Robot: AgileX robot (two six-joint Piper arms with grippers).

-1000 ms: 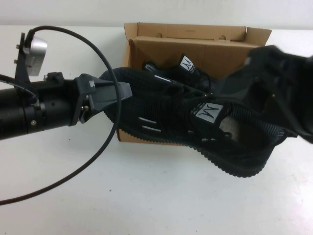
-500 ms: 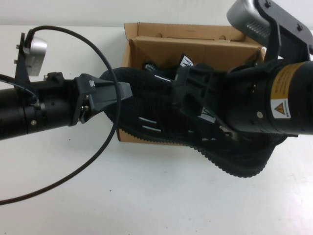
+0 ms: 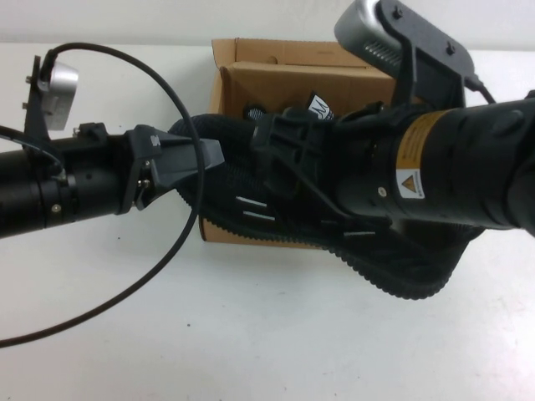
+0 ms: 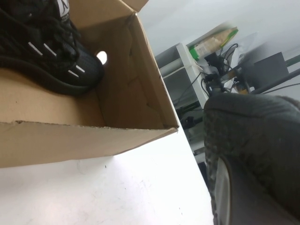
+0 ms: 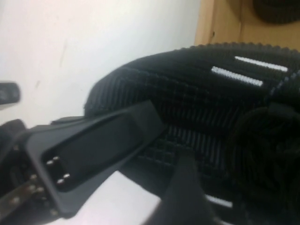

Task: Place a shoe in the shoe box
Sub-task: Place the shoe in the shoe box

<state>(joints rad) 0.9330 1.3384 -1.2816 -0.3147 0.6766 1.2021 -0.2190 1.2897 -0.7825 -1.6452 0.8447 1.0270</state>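
Observation:
The second black shoe should go into the shoe box. My right gripper will grab it by its laced middle (image 5: 267, 145) next.
The brown shoe box (image 3: 251, 79) stands open at the back, with one black sneaker (image 3: 316, 107) inside; it also shows in the left wrist view (image 4: 44, 49). A second black shoe (image 3: 251, 205) is held up above the box's front wall, its heel (image 3: 414, 271) hanging outside over the table. My left gripper (image 3: 213, 156) is shut on this shoe's toe; the toe (image 4: 253, 136) shows only along the right edge of the left wrist view, at my left gripper (image 4: 236, 183). My right gripper (image 3: 280, 154) hovers open over the shoe's laced middle, and in the right wrist view it (image 5: 228, 187) is close above the mesh (image 5: 197, 108).
The white table (image 3: 251, 334) stretches in front of the box. A black cable (image 3: 180, 242) loops from the left arm over the table. The box's flap lid (image 3: 292, 52) stands up at the back. The left finger (image 5: 93, 140) lies on the toe in the right wrist view.
My right arm has swept in from the right and now covers the shoe's middle and heel. The left arm, the shoe and the box have stayed put.

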